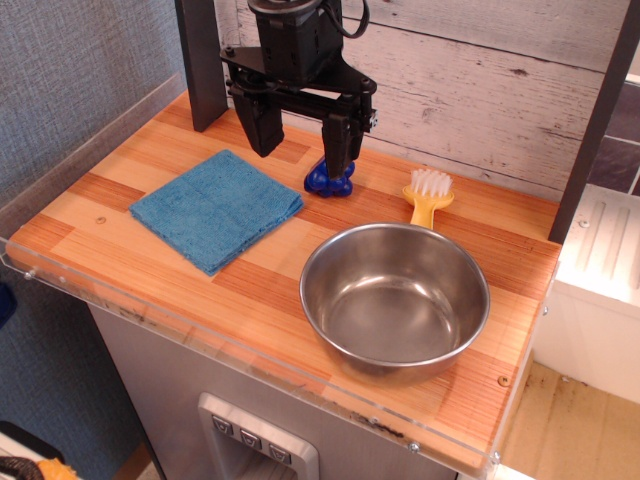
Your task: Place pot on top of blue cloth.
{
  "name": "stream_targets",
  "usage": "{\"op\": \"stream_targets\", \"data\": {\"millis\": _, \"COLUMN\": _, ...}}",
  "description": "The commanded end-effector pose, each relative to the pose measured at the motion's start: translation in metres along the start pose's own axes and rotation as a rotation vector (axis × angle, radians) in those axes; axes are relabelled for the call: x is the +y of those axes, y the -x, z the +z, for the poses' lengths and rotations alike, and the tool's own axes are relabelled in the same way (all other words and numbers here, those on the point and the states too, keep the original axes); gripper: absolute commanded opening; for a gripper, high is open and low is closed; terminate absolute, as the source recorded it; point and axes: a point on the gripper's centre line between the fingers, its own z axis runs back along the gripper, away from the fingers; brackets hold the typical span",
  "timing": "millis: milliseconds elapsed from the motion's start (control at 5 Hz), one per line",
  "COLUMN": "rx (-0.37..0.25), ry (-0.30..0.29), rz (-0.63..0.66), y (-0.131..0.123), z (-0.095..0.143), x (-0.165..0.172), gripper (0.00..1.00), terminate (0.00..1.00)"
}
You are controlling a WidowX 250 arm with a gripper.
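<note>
The robot's gripper next needs to grab the shiny steel pot by its thin rim [322, 246] to set the pot on top of the blue cloth [216, 208].
The pot [395, 297], a large shiny steel bowl with a thin rim, stands upright and empty on the wooden table at the front right. The blue cloth [216, 208], a flat folded teal square, lies on the table's left half, apart from the pot. My gripper [302, 150] hangs open and empty over the back middle of the table, its black fingers [263, 128] spread wide. It is behind both the cloth and the pot and touches neither.
A small dark-blue grape toy [330, 180] lies just behind my right finger. A yellow brush with white bristles [430, 197] lies behind the pot. A clear plastic lip [200, 352] edges the table's front and right. A white plank wall [470, 90] stands behind.
</note>
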Motion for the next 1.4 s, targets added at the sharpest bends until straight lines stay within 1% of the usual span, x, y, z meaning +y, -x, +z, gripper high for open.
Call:
{"op": "stream_targets", "data": {"millis": 0, "rx": 0.000, "ry": 0.000, "rz": 0.000, "y": 0.000, "z": 0.000, "x": 0.000, "gripper": 1.00, "terminate": 0.00}}
{"op": "stream_targets", "data": {"millis": 200, "rx": -0.009, "ry": -0.001, "rz": -0.066, "y": 0.013, "z": -0.002, "x": -0.025, "gripper": 1.00, "terminate": 0.00}}
{"op": "stream_targets", "data": {"millis": 400, "rx": -0.004, "ry": -0.004, "rz": -0.110, "y": 0.029, "z": -0.011, "x": -0.040, "gripper": 1.00, "terminate": 0.00}}
{"op": "stream_targets", "data": {"millis": 600, "rx": 0.028, "ry": -0.014, "rz": -0.130, "y": 0.039, "z": -0.026, "x": -0.047, "gripper": 1.00, "terminate": 0.00}}
{"op": "stream_targets", "data": {"millis": 800, "rx": 0.093, "ry": -0.041, "rz": -0.113, "y": 0.044, "z": -0.045, "x": -0.041, "gripper": 1.00, "terminate": 0.00}}
{"op": "stream_targets", "data": {"millis": 1000, "rx": 0.133, "ry": -0.043, "rz": -0.100, "y": 0.046, "z": -0.058, "x": -0.037, "gripper": 1.00, "terminate": 0.00}}
{"op": "stream_targets", "data": {"millis": 1200, "rx": 0.140, "ry": -0.055, "rz": -0.098, "y": 0.046, "z": -0.059, "x": -0.036, "gripper": 1.00, "terminate": 0.00}}
